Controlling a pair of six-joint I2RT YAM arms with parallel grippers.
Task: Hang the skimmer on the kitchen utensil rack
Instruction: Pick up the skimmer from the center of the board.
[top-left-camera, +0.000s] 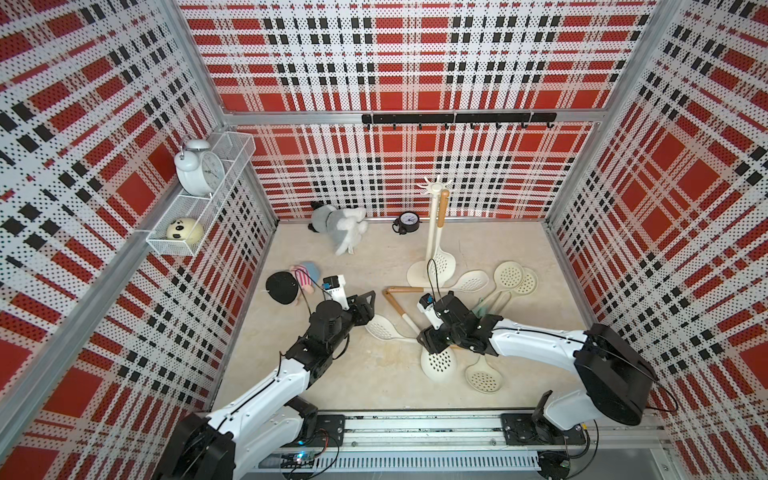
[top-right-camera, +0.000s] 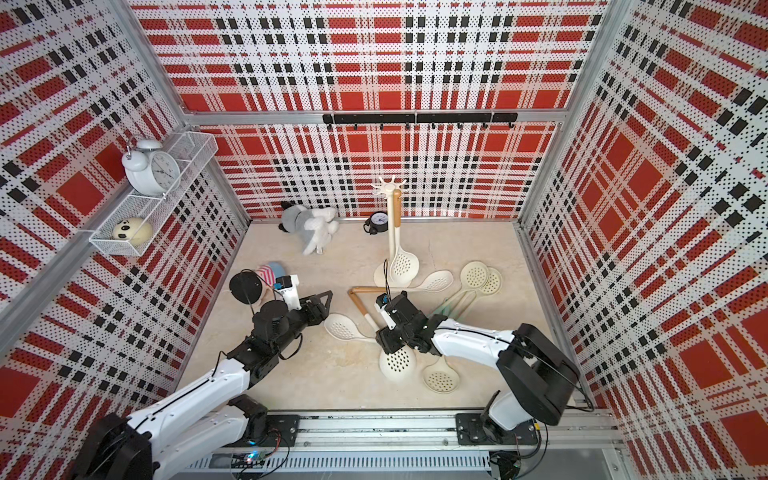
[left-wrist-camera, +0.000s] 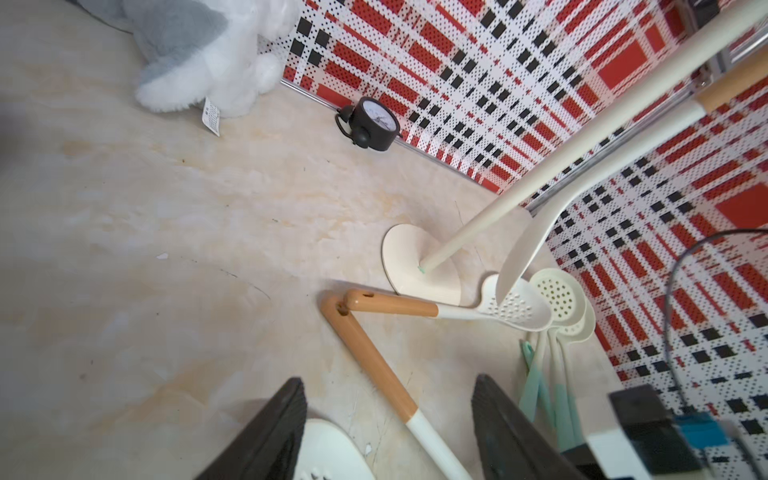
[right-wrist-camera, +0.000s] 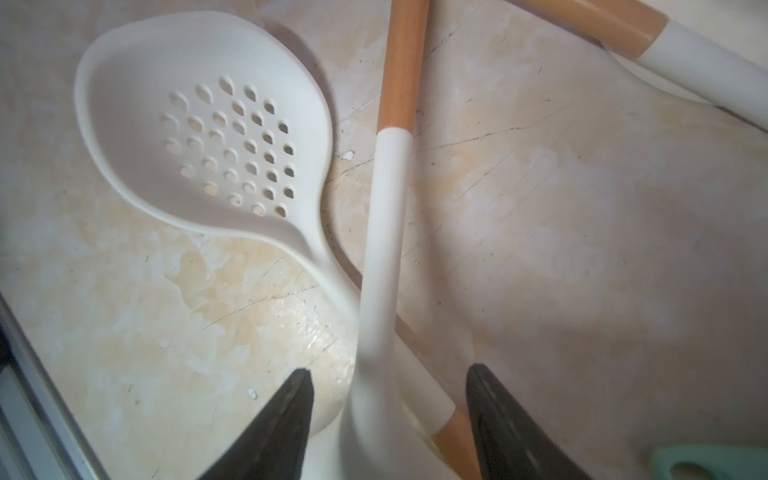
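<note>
The wooden handle needs to stay free for my left gripper to take and hang the skimmer. My right gripper needs to grab the white neck of the wood-handled skimmer next.
The cream-white kitchen utensil rack (top-left-camera: 434, 232) (top-right-camera: 391, 232) stands near the back wall, and one skimmer (top-left-camera: 443, 261) hangs from its crown. Several more skimmers lie on the floor. My right gripper (top-left-camera: 428, 343) (right-wrist-camera: 388, 374) is open, its jaws on either side of the white neck of a wood-handled skimmer (right-wrist-camera: 386, 199) (top-left-camera: 439, 363) without visibly pressing it. Another skimmer (right-wrist-camera: 208, 145) (top-left-camera: 382, 327) crosses beneath it. My left gripper (top-left-camera: 369, 305) (left-wrist-camera: 388, 380) hovers open over that wooden handle (left-wrist-camera: 365, 353), holding nothing.
A pile of skimmers with green handles (top-left-camera: 509, 278) lies to the right of the rack base (left-wrist-camera: 409, 253). A plush dog (top-left-camera: 338, 222), a small black clock (top-left-camera: 409, 222) and a doll (top-left-camera: 305, 276) with black hair (top-left-camera: 282, 287) lie at the back and left.
</note>
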